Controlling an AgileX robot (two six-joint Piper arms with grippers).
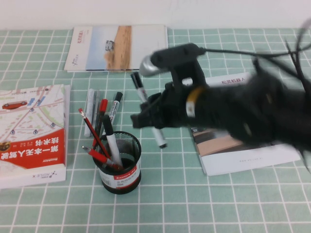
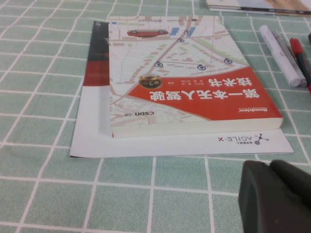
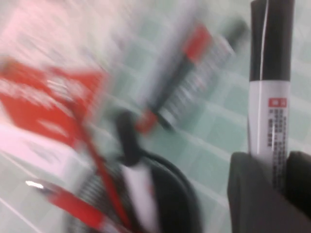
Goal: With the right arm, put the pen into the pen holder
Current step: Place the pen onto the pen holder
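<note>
The pen's lower end (image 1: 160, 143) is outside and above the pen holder's rim; the pen must move toward the holder before my right gripper opens.
My right gripper (image 1: 146, 115) is shut on the pen (image 1: 139, 86), a black-capped marker with a white barrel, and holds it above the table just right of and behind the pen holder (image 1: 119, 167). In the right wrist view the pen (image 3: 270, 111) shows a red label and small print, gripped between the fingers (image 3: 250, 194); the black mesh pen holder (image 3: 170, 199) is blurred beside it. The holder has a red-and-white band and contains red pens and a black-capped marker (image 1: 111, 138). My left gripper (image 2: 269, 166) is shut and empty over the tablecloth near a book, out of the high view.
A red-and-white book (image 1: 29, 131) lies on a white sheet at the left, also in the left wrist view (image 2: 189, 92). A magazine (image 1: 116, 46) lies at the back, a booklet (image 1: 243, 150) under my right arm. Loose markers (image 1: 102, 109) lie behind the holder.
</note>
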